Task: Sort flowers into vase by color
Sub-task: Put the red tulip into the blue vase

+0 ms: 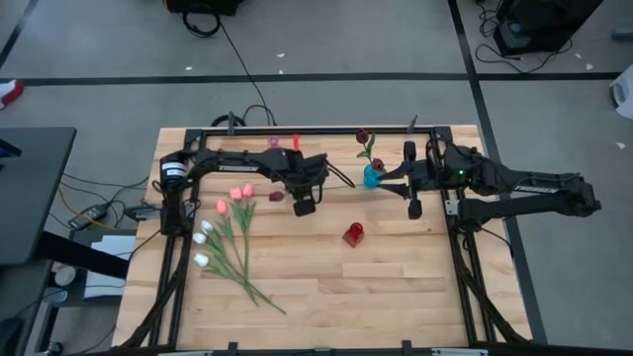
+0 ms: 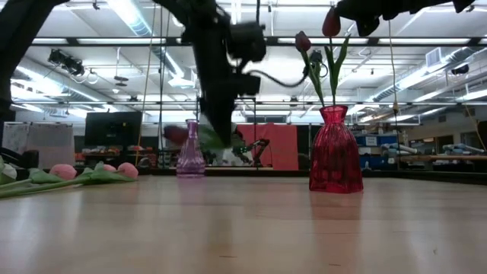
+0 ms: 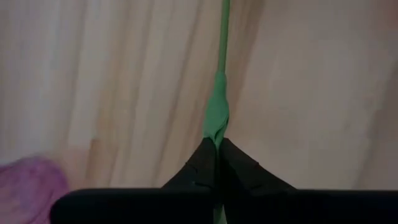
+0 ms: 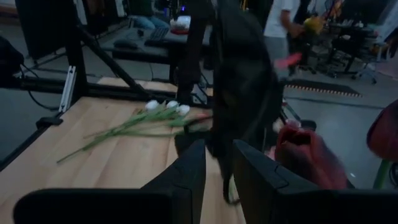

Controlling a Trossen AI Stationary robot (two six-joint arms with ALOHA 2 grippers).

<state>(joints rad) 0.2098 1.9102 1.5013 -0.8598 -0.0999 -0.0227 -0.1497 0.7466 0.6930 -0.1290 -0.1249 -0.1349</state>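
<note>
Next, my right gripper grabs the leaf base, so the dark red tulip's bare stem end stays free to enter the blue vase.
My left gripper hangs over the table's middle, shut on a dark red tulip whose bud shows above the wood. My right gripper is open beside the blue vase and touches nothing. Two dark red tulips stand upright in that vase. The red vase stands nearer the table's near edge. Pink tulips and white tulips lie flat on the table's left side. My left gripper pinches the dark red tulip's green stem at a thickened, leafy stretch between its two shut fingers. The fingers come from above, pointing down, and lie across the stem. The tulip is lifted clear of the table and lies about level below the gripper.
A purple vase stands near the far edge, with a small red tag on my left arm showing near it. The black frame rail runs along the far edge. Bare wood spreads across the near right part.
</note>
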